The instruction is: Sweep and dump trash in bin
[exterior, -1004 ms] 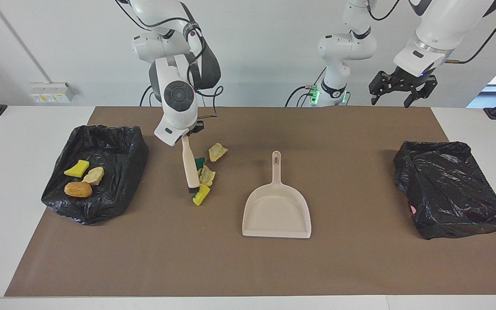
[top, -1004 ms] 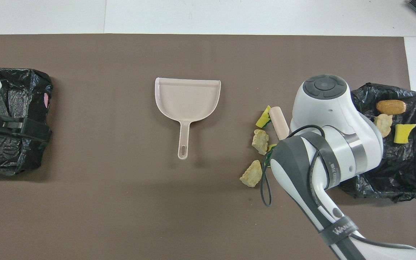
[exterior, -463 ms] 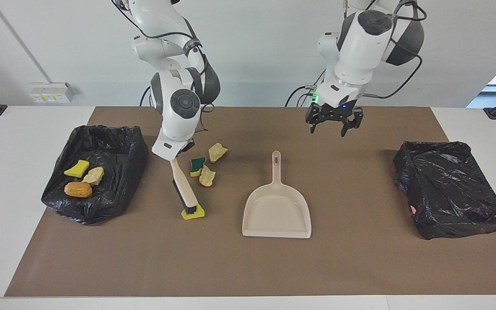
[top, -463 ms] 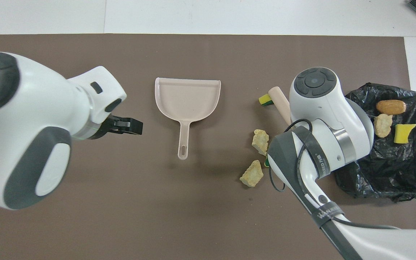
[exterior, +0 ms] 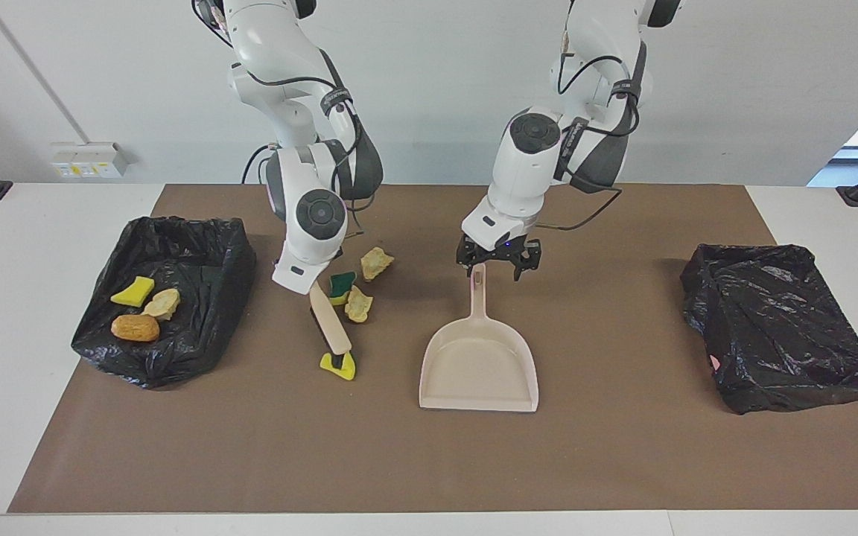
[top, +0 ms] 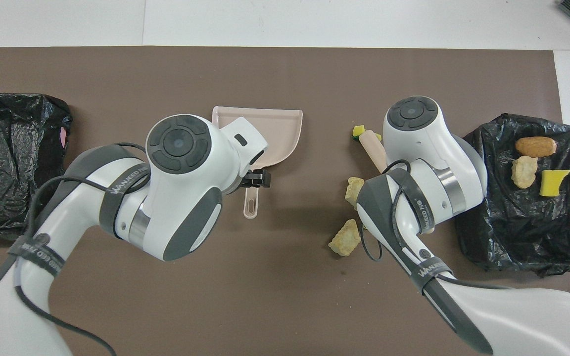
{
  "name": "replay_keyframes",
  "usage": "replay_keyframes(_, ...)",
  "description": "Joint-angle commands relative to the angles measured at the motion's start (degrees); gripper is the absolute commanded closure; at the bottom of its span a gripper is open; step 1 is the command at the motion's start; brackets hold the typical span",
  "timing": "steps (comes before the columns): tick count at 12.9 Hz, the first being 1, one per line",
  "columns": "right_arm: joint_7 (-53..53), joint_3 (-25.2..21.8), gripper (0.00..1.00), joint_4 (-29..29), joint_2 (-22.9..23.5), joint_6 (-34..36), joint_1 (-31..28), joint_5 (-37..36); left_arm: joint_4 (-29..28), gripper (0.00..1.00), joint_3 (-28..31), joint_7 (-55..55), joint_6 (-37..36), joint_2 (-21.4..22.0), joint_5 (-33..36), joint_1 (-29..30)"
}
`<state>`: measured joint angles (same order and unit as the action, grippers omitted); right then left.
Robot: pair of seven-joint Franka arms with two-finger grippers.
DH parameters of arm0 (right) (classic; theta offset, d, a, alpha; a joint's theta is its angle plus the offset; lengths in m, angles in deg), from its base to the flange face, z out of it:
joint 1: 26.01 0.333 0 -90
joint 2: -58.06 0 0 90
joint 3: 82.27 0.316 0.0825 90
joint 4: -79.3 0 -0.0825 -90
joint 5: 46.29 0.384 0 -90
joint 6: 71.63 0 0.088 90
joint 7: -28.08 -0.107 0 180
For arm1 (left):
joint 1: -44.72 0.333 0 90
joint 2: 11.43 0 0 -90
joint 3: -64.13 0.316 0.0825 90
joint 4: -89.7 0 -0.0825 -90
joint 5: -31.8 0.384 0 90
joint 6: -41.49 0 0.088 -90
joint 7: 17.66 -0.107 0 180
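Note:
Next, my left gripper grabs the beige dustpan by its narrow handle (top: 251, 200), since the broad scoop (top: 275, 131) spreads too wide for the fingers.
My right gripper (exterior: 315, 286) is shut on the beige brush (exterior: 328, 321), whose bristles rest against a yellow sponge scrap (exterior: 338, 366) on the mat. Loose trash lies beside the brush: a green-topped sponge (exterior: 341, 284) and two bread chunks (exterior: 358, 304) (exterior: 377, 262). The bin (exterior: 198, 249) at the right arm's end holds a yellow sponge (exterior: 132, 291), a bread chunk (exterior: 161, 303) and a brown roll (exterior: 135, 327). My left gripper (exterior: 494, 262) hangs open just over the handle end of the beige dustpan (exterior: 478, 365).
A second black-lined bin (exterior: 779, 324) stands at the left arm's end of the table. The brown mat (exterior: 399, 461) covers the table under everything. In the overhead view the arms hide the right gripper and part of the dustpan (top: 275, 128).
My left arm has swung in from over the bin at its end and come down over the dustpan's handle. The brush has pushed the yellow sponge scrap farther from the robots.

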<state>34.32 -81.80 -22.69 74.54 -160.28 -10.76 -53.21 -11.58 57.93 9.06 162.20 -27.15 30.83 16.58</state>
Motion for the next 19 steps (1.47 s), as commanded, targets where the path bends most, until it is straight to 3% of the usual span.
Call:
replay_keyframes(1,2.7,0.1,1.0,-0.3,-4.3,8.0,-1.8,5.9,0.2,0.0,1.0,1.3,2.8,-2.4,1.5,-1.0)
replay_keyframes(3,3.3,0.0,1.0,-0.4,-5.2,13.7,-6.6,12.2,0.2,0.0,1.0,1.3,3.7,-3.7,1.7,-1.0)
replay_keyframes(5,4.2,0.0,1.0,-0.2,-5.7,18.4,-11.1,17.8,0.3,0.21,1.0,1.3,3.7,-4.4,1.7,-1.0)
replay_keyframes(8,3.6,-0.4,1.0,1.4,-6.2,23.6,-13.0,21.0,-0.1,0.44,0.9,1.1,2.9,-4.4,1.7,-0.9)
replay_keyframes(14,-1.6,-1.1,1.0,1.3,-6.2,29.8,-16.9,31.8,-1.6,0.5,0.8,1.2,2.5,-4.0,1.6,-1.1)
replay_keyframes(15,-3.4,-1.2,1.0,0.9,-6.4,30.3,-16.9,34.0,-1.6,0.56,0.8,1.1,2.1,-4.0,1.6,-1.2)
replay_keyframes(17,-5.2,-1.2,1.0,-3.5,-8.8,29.5,-16.7,37.6,-1.5,0.78,0.8,0.8,0.4,-3.9,1.6,-1.1)
replay_keyframes(19,-6.8,-1.2,1.0,-3.9,-9.1,29.9,-16.9,39.6,-1.4,0.95,0.9,0.0,-0.3,-3.4,1.7,-1.0)
